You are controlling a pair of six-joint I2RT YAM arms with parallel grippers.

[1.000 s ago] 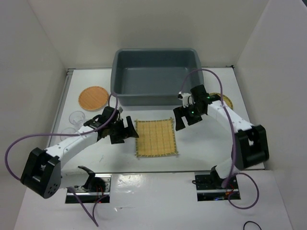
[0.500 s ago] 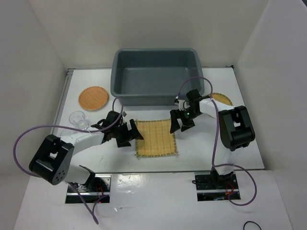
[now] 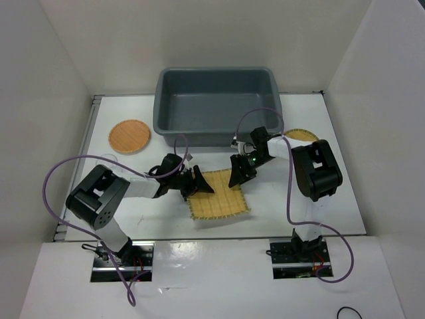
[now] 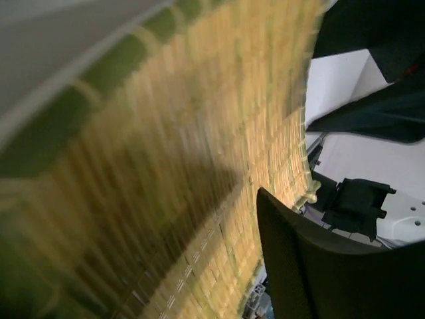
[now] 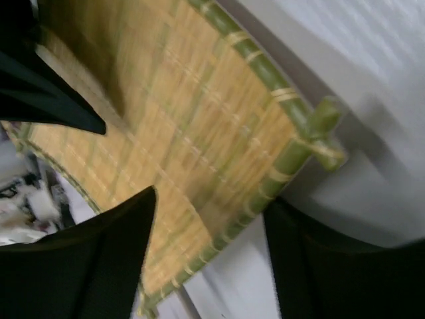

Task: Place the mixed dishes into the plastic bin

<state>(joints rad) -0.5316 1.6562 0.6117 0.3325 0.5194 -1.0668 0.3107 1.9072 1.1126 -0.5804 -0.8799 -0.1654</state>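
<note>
My left gripper would let the bamboo mat slip away instead of bringing it along if I lifted now, because my fingers are open at its edge (image 4: 296, 157).
The square yellow bamboo mat (image 3: 219, 196) is tilted, partly lifted off the table in front of the grey-blue plastic bin (image 3: 216, 133). My left gripper (image 3: 199, 184) is open at the mat's left edge. In the left wrist view the mat (image 4: 166, 166) fills the frame and only one finger (image 4: 319, 266) shows. My right gripper (image 3: 239, 174) is open over the mat's far right corner. Its fingers straddle the mat's green edge (image 5: 292, 153). The orange-brown disc (image 3: 129, 136) lies at the far left. The tan woven disc (image 3: 302, 135) is partly hidden behind the right arm. One clear glass cup (image 3: 106, 158) shows faintly.
White enclosure walls stand on the left, the right and behind the bin. Purple cables loop over both arms. The arm bases and their mounts sit at the near table edge.
Both grippers have moved inward and down onto the mat. The left one has slid right to the mat's left edge. The mat has shifted slightly and turned a little.
</note>
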